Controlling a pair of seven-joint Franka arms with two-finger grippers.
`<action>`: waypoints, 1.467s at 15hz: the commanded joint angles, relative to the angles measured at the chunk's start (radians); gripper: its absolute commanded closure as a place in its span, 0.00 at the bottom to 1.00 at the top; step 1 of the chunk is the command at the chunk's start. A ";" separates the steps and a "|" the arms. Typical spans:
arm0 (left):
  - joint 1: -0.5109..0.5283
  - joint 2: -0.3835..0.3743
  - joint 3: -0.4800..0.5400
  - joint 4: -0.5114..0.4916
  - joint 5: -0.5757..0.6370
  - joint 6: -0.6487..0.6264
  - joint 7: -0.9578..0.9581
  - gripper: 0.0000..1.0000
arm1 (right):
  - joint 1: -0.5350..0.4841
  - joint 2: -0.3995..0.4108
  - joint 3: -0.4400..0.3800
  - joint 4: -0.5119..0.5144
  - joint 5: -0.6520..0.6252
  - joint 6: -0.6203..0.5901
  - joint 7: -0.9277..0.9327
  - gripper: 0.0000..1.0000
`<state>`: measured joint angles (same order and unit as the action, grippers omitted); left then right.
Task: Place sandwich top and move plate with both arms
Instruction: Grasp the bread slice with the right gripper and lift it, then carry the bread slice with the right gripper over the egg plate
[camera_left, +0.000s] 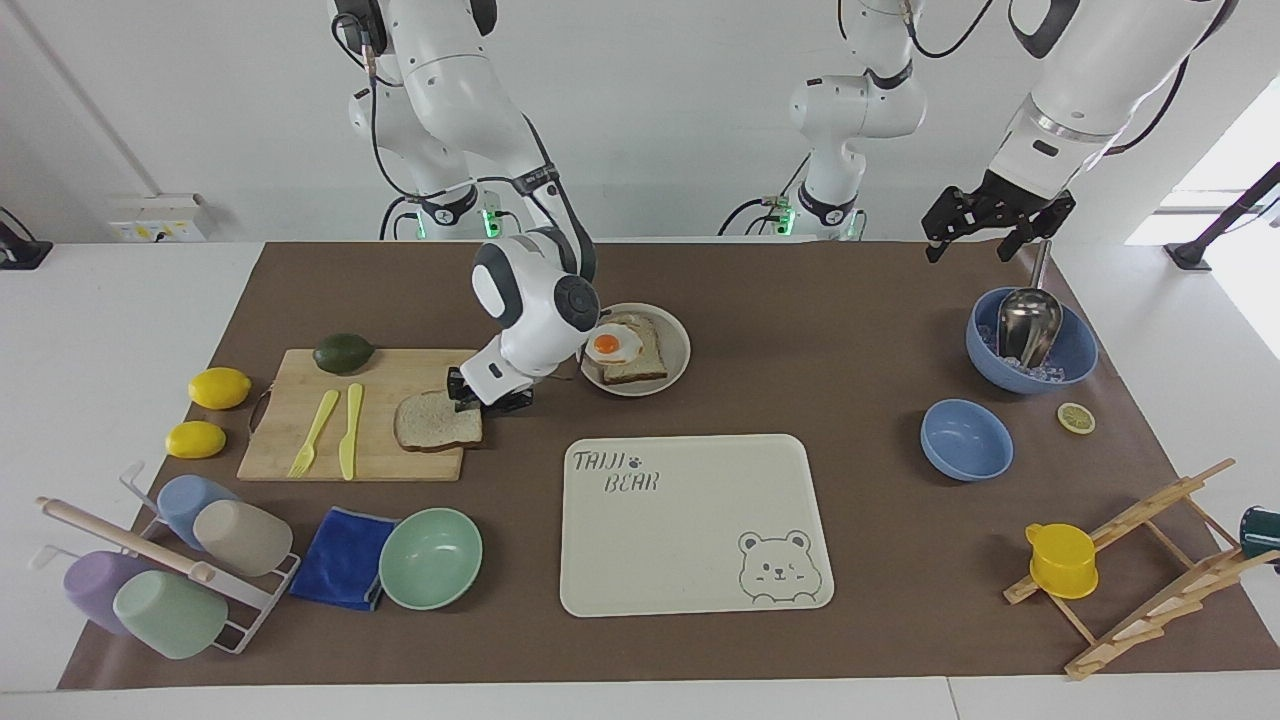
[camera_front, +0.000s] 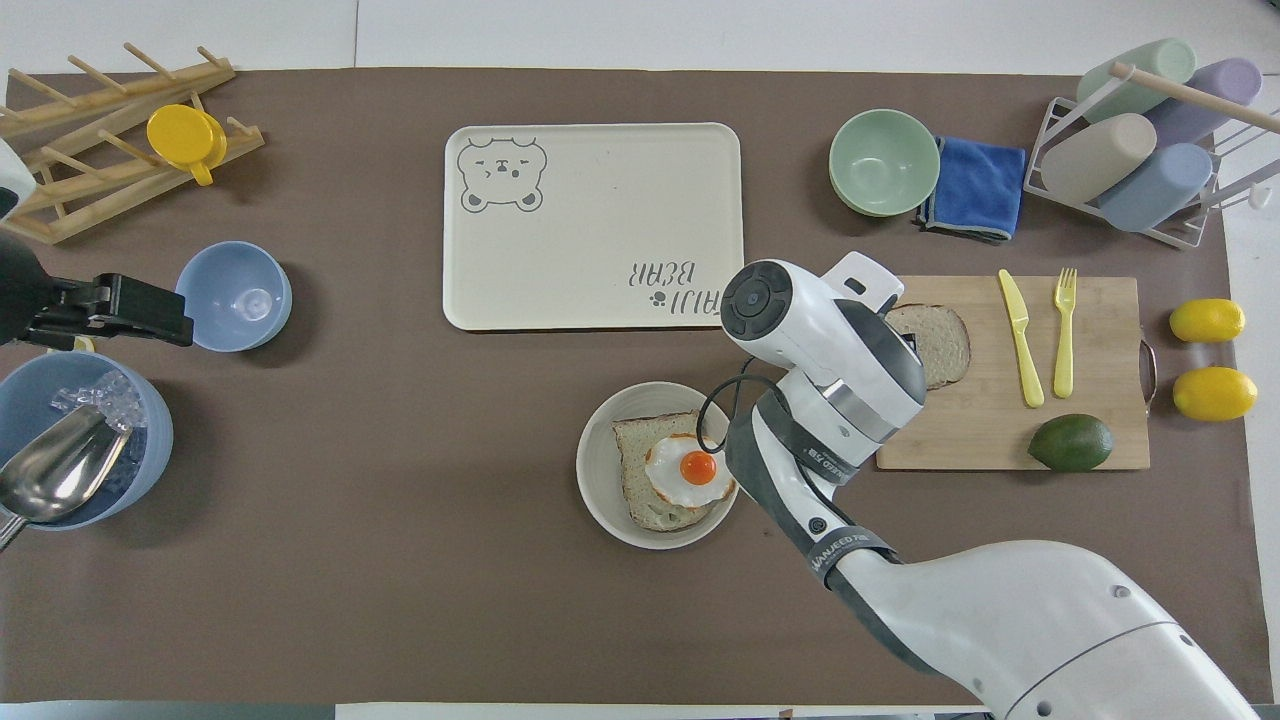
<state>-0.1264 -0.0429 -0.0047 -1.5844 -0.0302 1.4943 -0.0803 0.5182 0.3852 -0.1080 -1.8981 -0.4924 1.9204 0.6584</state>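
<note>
My right gripper grabs the sandwich top by its crust edge (camera_front: 930, 310) next, to top the egg sandwich on the plate (camera_front: 657, 472).
The sandwich top (camera_left: 437, 421) lies flat on the wooden cutting board (camera_left: 300, 420), at the board's end nearest the plate; it also shows in the overhead view (camera_front: 942, 343). The plate (camera_left: 680, 345) stands beside the board, nearer the robots, and holds a bread slice with a fried egg (camera_left: 615, 346). My right gripper (camera_left: 487, 396) is low at the sandwich top's edge, fingers apart; whether they touch it I cannot tell. The wrist partly hides it in the overhead view. My left gripper (camera_left: 975, 240) waits open in the air over the ice bowl (camera_left: 1075, 350).
A cream bear-print tray (camera_left: 690, 520) lies farther from the robots than the plate. A mint-green bowl (camera_left: 430, 557) and blue cloth (camera_left: 343, 558) lie past the board. Knife, fork and avocado (camera_left: 343, 352) sit on the board. A small blue bowl (camera_left: 965, 438) stands near the ice bowl.
</note>
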 joint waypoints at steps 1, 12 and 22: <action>0.011 -0.015 -0.006 -0.016 -0.011 0.000 0.005 0.00 | 0.008 -0.014 0.005 -0.004 -0.015 -0.003 0.007 1.00; 0.011 -0.015 -0.006 -0.016 -0.011 0.000 0.005 0.00 | 0.174 -0.106 0.232 0.243 0.031 -0.480 0.073 1.00; 0.011 -0.015 -0.006 -0.016 -0.011 0.000 0.005 0.00 | 0.151 -0.111 0.283 0.170 0.230 -0.195 0.233 1.00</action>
<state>-0.1264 -0.0429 -0.0047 -1.5844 -0.0302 1.4943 -0.0803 0.6829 0.2909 0.1671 -1.6636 -0.2960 1.6769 0.8539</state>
